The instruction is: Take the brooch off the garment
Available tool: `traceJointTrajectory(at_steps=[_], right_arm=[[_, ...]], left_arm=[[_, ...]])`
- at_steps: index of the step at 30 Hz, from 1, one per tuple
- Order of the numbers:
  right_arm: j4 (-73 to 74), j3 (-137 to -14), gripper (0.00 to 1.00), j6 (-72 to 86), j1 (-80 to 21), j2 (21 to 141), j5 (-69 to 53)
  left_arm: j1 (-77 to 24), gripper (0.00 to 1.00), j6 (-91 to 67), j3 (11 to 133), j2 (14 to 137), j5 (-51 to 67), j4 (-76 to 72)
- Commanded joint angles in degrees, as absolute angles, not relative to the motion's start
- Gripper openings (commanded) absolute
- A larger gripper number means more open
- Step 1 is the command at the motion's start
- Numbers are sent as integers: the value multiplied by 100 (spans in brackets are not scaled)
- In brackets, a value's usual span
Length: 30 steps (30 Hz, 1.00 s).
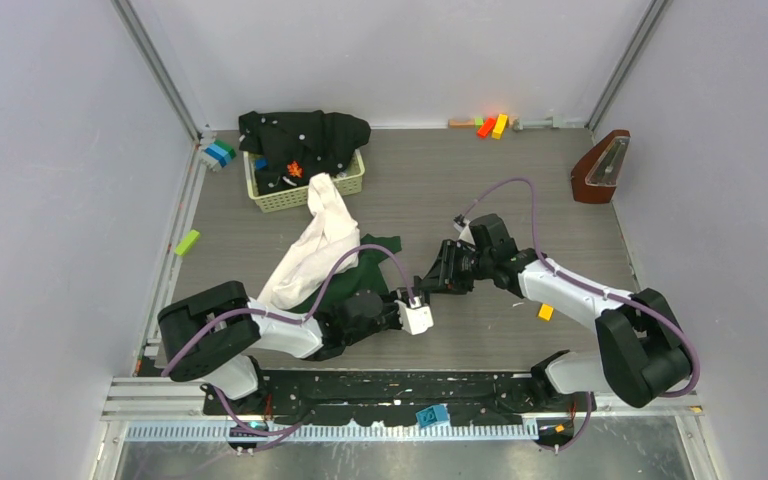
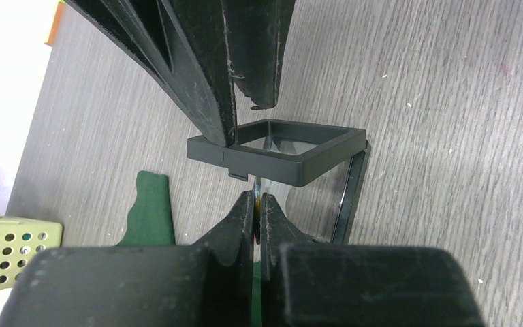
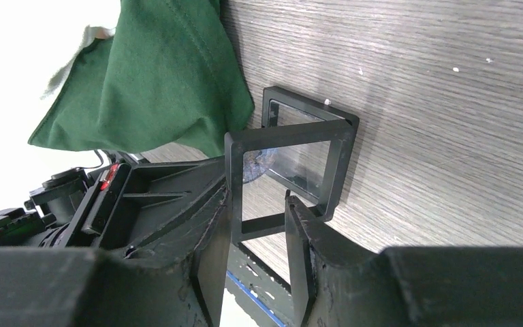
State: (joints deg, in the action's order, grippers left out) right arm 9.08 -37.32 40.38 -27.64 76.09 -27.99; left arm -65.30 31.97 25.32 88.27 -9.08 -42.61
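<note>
The box's base should stay free for the brooch, so my right gripper should next grab the box's lid by its frame edge (image 3: pixel 234 194) beside the garment.
The garment (image 1: pixel 315 250), cream-white with dark green parts, lies on the table left of centre; its green cloth shows in the right wrist view (image 3: pixel 156 75) and the left wrist view (image 2: pixel 151 208). A small black square box stands open, its lid frame (image 2: pixel 279 162) raised over the base (image 2: pixel 355 184). My left gripper (image 2: pixel 257 201) is shut on the brooch (image 2: pixel 257 197), a thin metal piece held edge-on just under the lid. My right gripper (image 3: pixel 259 201) is open, its fingers either side of the lid frame's (image 3: pixel 282 135) left edge, the left finger against the frame. Both grippers meet at mid-table (image 1: pixel 425 290).
A pale green basket (image 1: pixel 350 187) at the back holds a black speckled garment (image 1: pixel 305 135). Blue blocks (image 1: pixel 218 153) and a green block (image 1: pixel 187 242) lie at the left, coloured blocks (image 1: pixel 492 125) at the back wall, a metronome (image 1: pixel 600 168) at the right, a yellow block (image 1: pixel 545 312) near my right arm.
</note>
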Motion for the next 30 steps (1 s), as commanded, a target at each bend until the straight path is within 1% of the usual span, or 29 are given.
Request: traceJointTrajectory(at_steps=[1, 10, 15, 18, 24, 27, 30], right_arm=[[758, -3947, 40, 3973, -2812, 7468, -2963], [486, -3997, 39, 4169, -2962, 7528, -3088], [402, -4032, 35, 4219, -3018, 7722, -3077], [355, -4041, 34, 4240, -3047, 7788, -3064], [366, -4074, 29, 4230, -3072, 7901, -3079], [411, -4082, 26, 4194, -3075, 7927, -3054], [466, -4080, 16, 4184, -3076, 7912, -3052]], left_arm=[[-6543, 0, 3129, 2681, 8735, -826, -4485], [-6547, 0, 3124, 2671, 8719, -817, -4482], [-6543, 0, 3125, 2663, 8679, -809, -4486], [-6542, 0, 3129, 2663, 8674, -803, -4482], [-6548, 0, 3127, 2672, 8692, -804, -4474], [-6548, 0, 3121, 2681, 8690, -800, -4474], [-6548, 0, 3125, 2681, 8684, -800, -4470]])
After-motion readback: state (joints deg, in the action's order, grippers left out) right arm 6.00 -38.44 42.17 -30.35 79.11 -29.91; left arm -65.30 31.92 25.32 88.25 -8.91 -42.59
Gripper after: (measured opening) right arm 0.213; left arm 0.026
